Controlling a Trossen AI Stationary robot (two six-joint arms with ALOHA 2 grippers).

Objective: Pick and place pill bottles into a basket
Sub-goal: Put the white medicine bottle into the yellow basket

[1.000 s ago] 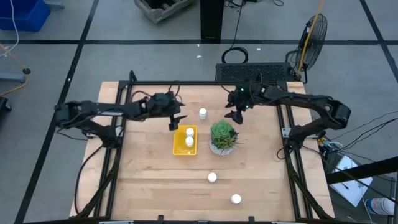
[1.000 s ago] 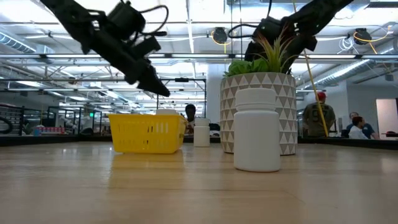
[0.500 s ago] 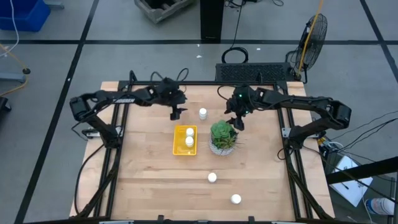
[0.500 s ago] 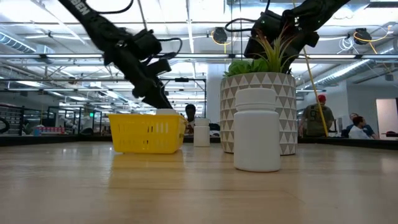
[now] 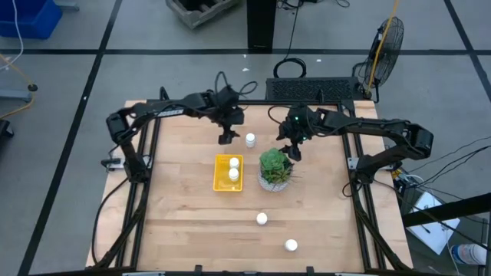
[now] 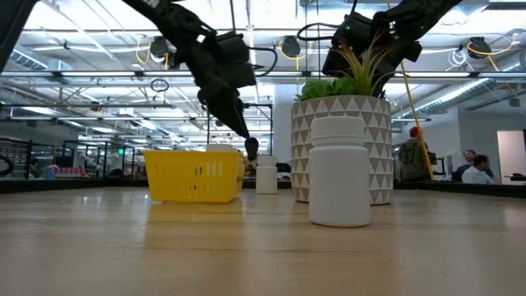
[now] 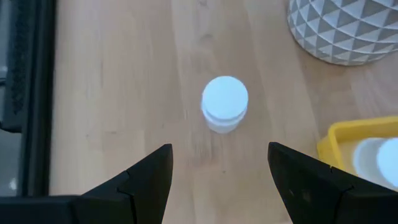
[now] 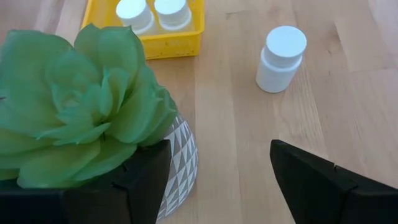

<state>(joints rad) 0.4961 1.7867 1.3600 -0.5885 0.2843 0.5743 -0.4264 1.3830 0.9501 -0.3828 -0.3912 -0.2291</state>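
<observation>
My left gripper grabs the upright white pill bottle by its white cap (image 5: 250, 137) next, to add it to the yellow basket (image 5: 221, 181).
My left gripper (image 5: 228, 139) is open, just left of an upright white pill bottle (image 5: 250, 139) standing on the table beyond the yellow basket (image 5: 221, 181). In the left wrist view its fingers (image 7: 217, 180) are spread and apart from this bottle (image 7: 224, 103). The basket holds two bottles (image 5: 233, 169). My right gripper (image 5: 291, 150) is open and empty, above the far side of the potted plant (image 5: 275, 169). Two more bottles stand near the front edge (image 5: 261, 218) (image 5: 291, 245).
The plant's patterned pot (image 6: 341, 148) stands right of the basket (image 6: 196, 174), with one bottle (image 6: 339, 170) close to the low camera. The right wrist view shows the plant (image 8: 81, 106), the basket (image 8: 161, 38) and the lone bottle (image 8: 281, 59). Bare wood lies to the front left.
My left gripper has gone from beside the basket's left side toward the table's far edge, then right toward the lone bottle beyond the basket. It stays open and holds nothing. The bottles and basket have not moved.
</observation>
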